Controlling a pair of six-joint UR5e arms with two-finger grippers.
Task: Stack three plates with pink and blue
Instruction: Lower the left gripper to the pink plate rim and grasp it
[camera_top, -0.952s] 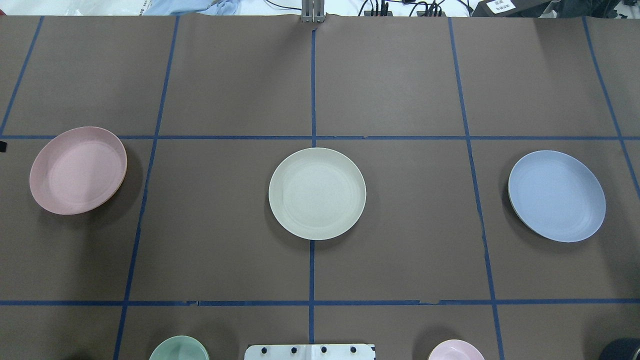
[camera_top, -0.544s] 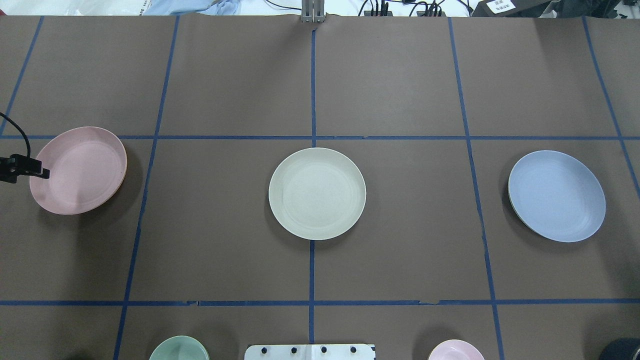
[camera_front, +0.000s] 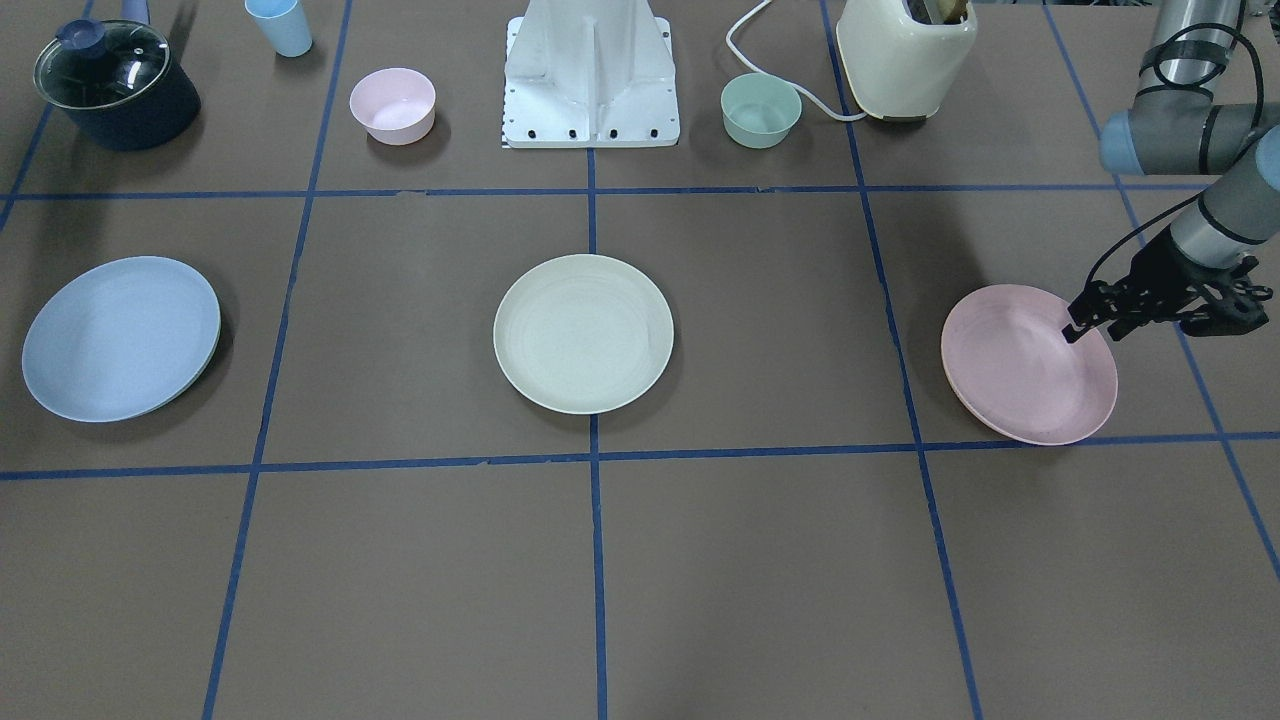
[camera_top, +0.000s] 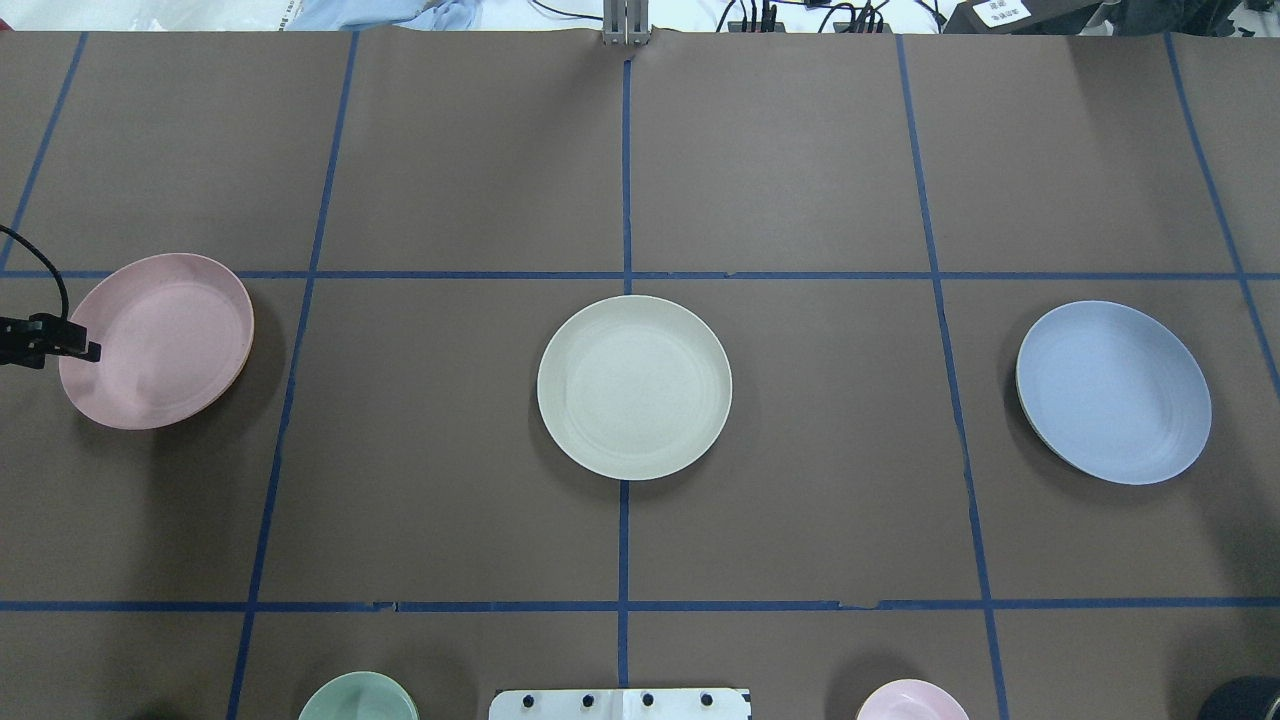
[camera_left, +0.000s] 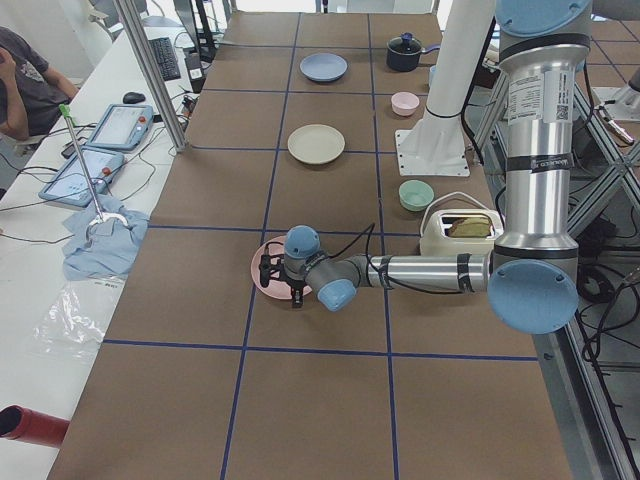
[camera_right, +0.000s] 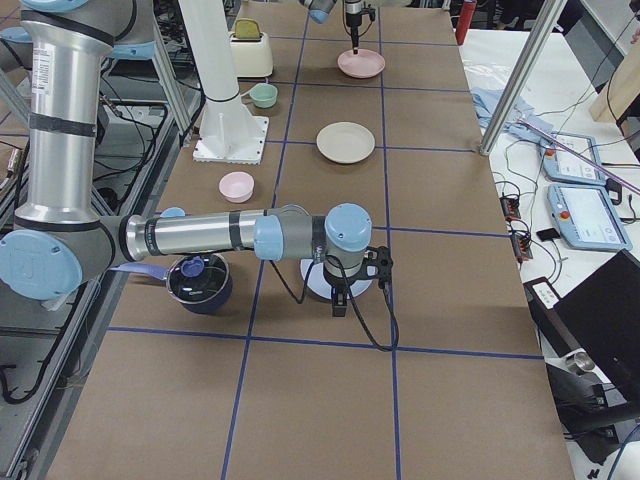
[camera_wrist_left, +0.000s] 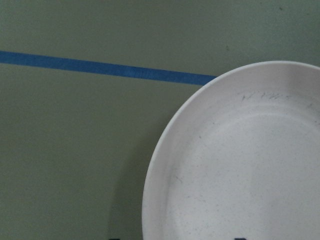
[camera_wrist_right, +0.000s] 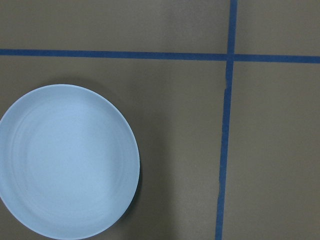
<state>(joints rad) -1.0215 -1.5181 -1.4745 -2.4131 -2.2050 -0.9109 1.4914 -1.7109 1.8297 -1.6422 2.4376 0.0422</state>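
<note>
I need to grab the pink plate by its thin outer rim with my left gripper next, because the plate is too wide for my fingers. Then I can stack it.
The three plates lie apart in a row on the brown table. The pink plate is on my left, the cream-green plate in the middle, the blue plate on my right. My left gripper is open and low at the pink plate's outer rim. The left wrist view shows that rim between the fingertips. My right gripper hovers to the outer side of the blue plate. It is wide open.
Along the robot's side stand a dark lidded pot, a light-blue cup, a small pink bowl, the white robot base, a small green bowl and a cream toaster.
My left gripper has come in from the left edge to the pink plate's outer rim. None of the three plates has moved.
</note>
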